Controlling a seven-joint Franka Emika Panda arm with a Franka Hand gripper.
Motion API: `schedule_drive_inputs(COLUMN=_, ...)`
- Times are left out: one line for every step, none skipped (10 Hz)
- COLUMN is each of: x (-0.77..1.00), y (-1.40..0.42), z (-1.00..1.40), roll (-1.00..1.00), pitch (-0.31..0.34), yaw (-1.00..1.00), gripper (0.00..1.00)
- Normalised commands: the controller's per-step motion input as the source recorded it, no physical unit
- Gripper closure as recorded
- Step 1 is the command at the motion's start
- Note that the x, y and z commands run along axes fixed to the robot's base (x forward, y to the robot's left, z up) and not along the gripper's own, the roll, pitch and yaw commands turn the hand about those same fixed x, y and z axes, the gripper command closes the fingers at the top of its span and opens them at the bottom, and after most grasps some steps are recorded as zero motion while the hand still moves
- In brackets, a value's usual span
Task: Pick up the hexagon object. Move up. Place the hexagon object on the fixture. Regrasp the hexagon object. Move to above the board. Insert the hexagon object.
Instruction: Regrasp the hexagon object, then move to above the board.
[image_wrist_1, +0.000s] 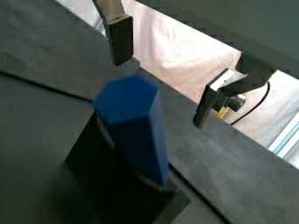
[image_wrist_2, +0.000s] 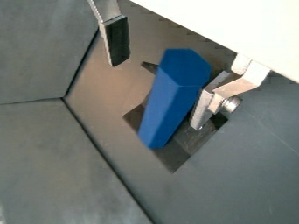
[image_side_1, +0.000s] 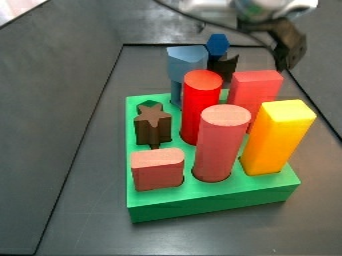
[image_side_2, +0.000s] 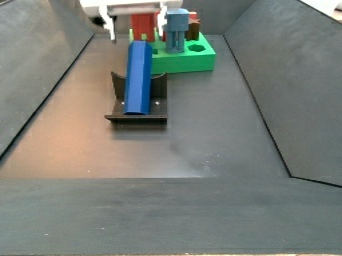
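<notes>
The gripper grabs the hexagon object by its raised upper end (image_side_1: 217, 39) next, so its lower end stays free to enter the board.
The hexagon object (image_wrist_1: 135, 127), a dark blue six-sided bar, leans tilted on the black fixture (image_wrist_1: 111, 188). In a side view the hexagon object (image_side_2: 138, 75) lies along the fixture (image_side_2: 138, 112), its far end pointing at the green board (image_side_2: 194, 58). My gripper (image_wrist_1: 166, 74) is open over the bar's upper end, one finger (image_wrist_1: 121, 39) on each side and not closed on it. The other wrist view shows the bar (image_wrist_2: 173, 96) close beside one finger (image_wrist_2: 204, 107) and well apart from the other. From the board's side, the bar's tip (image_side_1: 217, 45) shows behind the pegs.
The board (image_side_1: 201, 200) carries a red cylinder (image_side_1: 202, 95), a salmon cylinder (image_side_1: 222, 140), a yellow block (image_side_1: 274, 135), a brown star peg (image_side_1: 155, 122) and a pink block. A pale blue-grey block (image_side_1: 181, 62) stands on it too. Sloped dark walls (image_side_2: 54, 90) enclose the floor.
</notes>
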Motion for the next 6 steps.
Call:
schedule_drive_inputs(x=0.1, y=0.02, z=-0.93, roll=0.07, pitch=-0.105, yaw=-0.05, gripper=0.0)
schedule_drive_inputs(x=0.08, y=0.01, z=-0.7, roll=0.07, pitch=-0.068, yaw=-0.07, gripper=0.0)
schedule_drive_inputs(x=0.08, y=0.01, z=-0.48, roll=0.07, pitch=-0.032, yaw=-0.07, gripper=0.0)
schedule_drive_inputs(x=0.07, y=0.0, z=-0.32, roll=0.06, pitch=-0.011, yaw=-0.06, gripper=0.0)
schedule_drive_inputs(x=0.0, y=0.0, z=0.0, roll=0.0, pitch=0.0, yaw=0.0, gripper=1.0)
schedule_drive_inputs(x=-0.07, y=-0.01, z=1.0, roll=0.22, pitch=-0.47, yaw=-0.05, gripper=1.0)
